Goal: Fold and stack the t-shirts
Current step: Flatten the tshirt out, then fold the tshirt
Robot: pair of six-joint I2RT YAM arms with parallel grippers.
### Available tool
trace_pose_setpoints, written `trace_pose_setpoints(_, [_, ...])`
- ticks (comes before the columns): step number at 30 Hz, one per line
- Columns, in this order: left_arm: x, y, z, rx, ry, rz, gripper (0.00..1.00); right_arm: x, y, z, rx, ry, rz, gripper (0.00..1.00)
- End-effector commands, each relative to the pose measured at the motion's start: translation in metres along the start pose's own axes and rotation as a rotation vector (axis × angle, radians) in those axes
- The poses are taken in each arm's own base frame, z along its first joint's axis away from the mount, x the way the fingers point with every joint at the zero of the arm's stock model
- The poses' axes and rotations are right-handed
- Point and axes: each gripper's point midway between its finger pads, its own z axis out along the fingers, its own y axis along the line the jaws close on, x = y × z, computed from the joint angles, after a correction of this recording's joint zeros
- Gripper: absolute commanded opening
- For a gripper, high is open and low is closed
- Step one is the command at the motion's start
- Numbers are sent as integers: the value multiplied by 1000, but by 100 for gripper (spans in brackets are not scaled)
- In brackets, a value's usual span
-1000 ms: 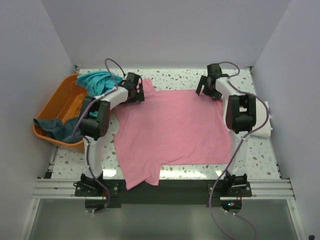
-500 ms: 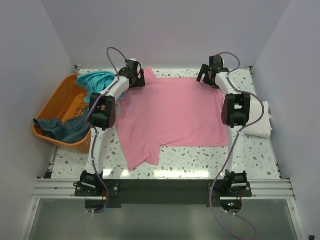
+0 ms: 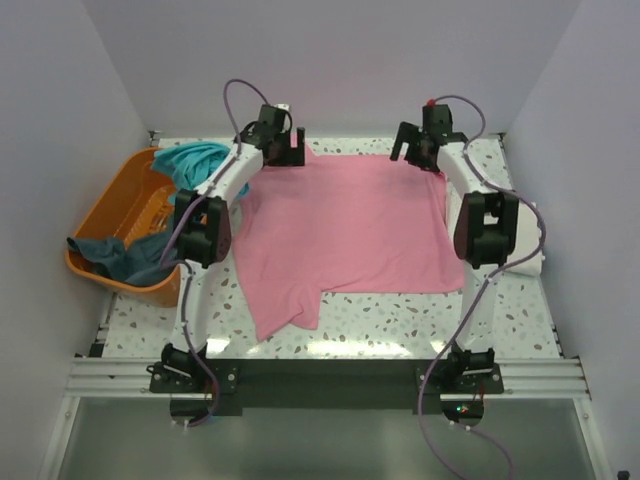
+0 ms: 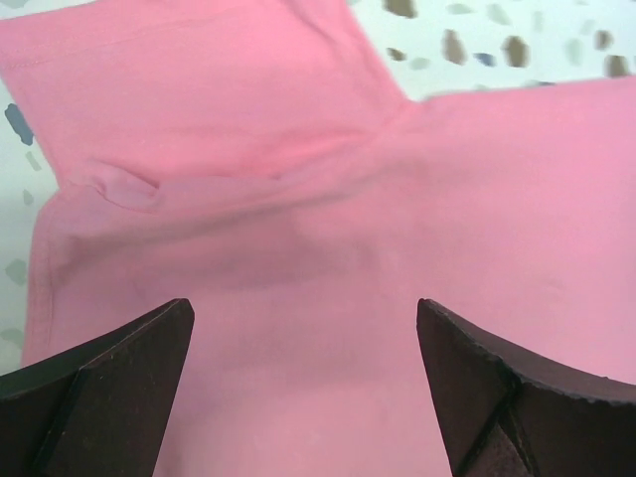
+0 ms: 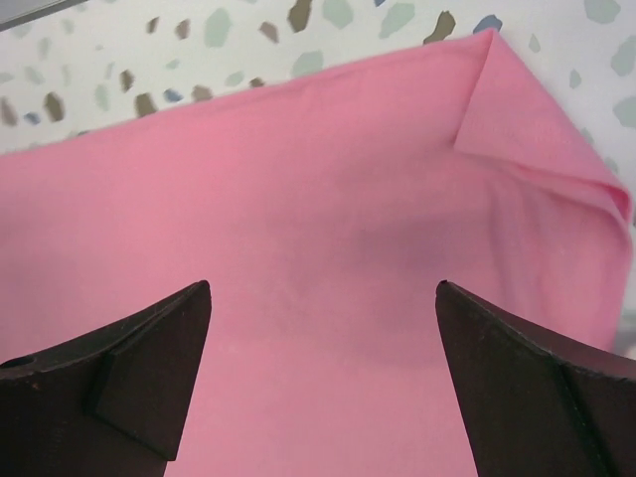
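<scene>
The left gripper should next take hold of the pink t-shirt's near sleeve by its outer end, so that the t-shirt's near side can be folded over.
The pink t-shirt lies spread flat on the speckled table, one sleeve hanging toward the near edge. My left gripper hovers open and empty over the shirt's far left corner; the left wrist view shows pink cloth between its spread fingers. My right gripper hovers open and empty over the far right corner, where the cloth has a small folded-over tip. The teal shirt and the slate-blue shirt lie in the basket. A cream-white shirt lies folded at the right edge.
The orange plastic basket stands at the table's left side. White walls close in the back and both sides. The speckled table shows in front of the pink shirt.
Both grippers have moved to the far edge of the table, dragging the pink shirt away from the near edge and spreading it flatter, and have risen above it.
</scene>
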Motion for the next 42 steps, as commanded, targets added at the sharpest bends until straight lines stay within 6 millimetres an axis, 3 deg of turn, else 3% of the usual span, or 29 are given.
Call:
trace_pose_setpoints(1, [-50,-39,-92,88,-88,23,100,-39,34,-97,-86,-108,-28,99])
trace_pose_setpoints(2, [-25,-41,-93,82,-30,26,100,-18,25,-98,-65,-60,-16,98])
trace_pose_setpoints(3, [-33,-45,-122,102,-68,19,100,-22,27,-128,-72,-91,-1,99])
trace_pose_setpoints(4, [-25,-48,-133,111,-70,1,100,-15,27,-136,-74,-96,39,99])
trace_pose_setpoints(5, [17,-53,-130,113,-11,18,100,28,14,-129,-47,-22,57,99])
trace_pose_setpoints(6, [13,-57,-167,128,-61,5,100,24,20,-162,-82,-84,93,99])
trace_pose_setpoints(7, [27,-55,-179,95,-64,-35,100,31,20,-167,-100,-110,104,99])
trace_pose_setpoints(8, [76,-59,-180,88,2,-9,100,72,11,-167,-82,-46,104,99])
trace_pose_setpoints(9, [76,-59,-213,105,-50,-34,100,73,9,-192,-89,-89,130,99])
trace_pose_setpoints(10, [94,-56,-223,88,-41,-95,100,89,2,-204,-68,-73,137,99])
trace_pose_setpoints(11, [131,-45,-240,81,-2,-119,100,121,-17,-205,-10,-33,147,99])
trace_pose_setpoints(12, [151,-39,-248,63,12,-152,100,133,-26,-212,15,-34,169,99])
trace_pose_setpoints(13, [193,-22,-246,-1,60,-194,100,134,-31,-238,1,-90,187,98])
trace_pose_setpoints(14, [204,-28,-266,49,40,-196,100,163,-44,-236,30,-48,199,98])
trace_pose_setpoints(15, [222,-26,-271,48,66,-239,100,173,-55,-246,62,-57,228,98])
trace_pose_setpoints(16, [263,-21,-273,46,152,-209,100,184,-63,-256,70,-77,244,99])
trace_pose_setpoints(18, [287,-18,-286,58,183,-275,100,197,-72,-265,83,-86,272,99])
trace_pose_setpoints(19, [311,-15,-287,61,226,-258,100,204,-76,-270,78,-101,285,99])
trace_pose_setpoints(20, [316,-19,-293,101,225,-272,100,207,-78,-271,80,-106,293,99])
trace_pose_setpoints(21, [339,-22,-294,122,278,-282,100,214,-82,-270,90,-101,304,99])
trace_pose_setpoints(23, [351,-30,-297,174,295,-303,97,218,-86,-273,104,-110,321,99])
trace_pose_setpoints(24, [366,-28,-297,163,332,-315,94,221,-90,-273,126,-105,326,99])
trace_pose_setpoints(27, [385,-20,-297,118,370,-318,91,227,-102,-273,190,-98,326,98])
trace_pose_setpoints(35, [406,-12,-284,42,401,-286,71,244,-115,-259,268,-46,340,99])
trace_pose_setpoints(41, [377,-14,-270,-40,294,-275,25,259,-118,-255,280,-15,369,99])
trace_pose_setpoints(42, [368,-14,-270,-58,265,-283,6,263,-122,-254,295,-11,372,99])
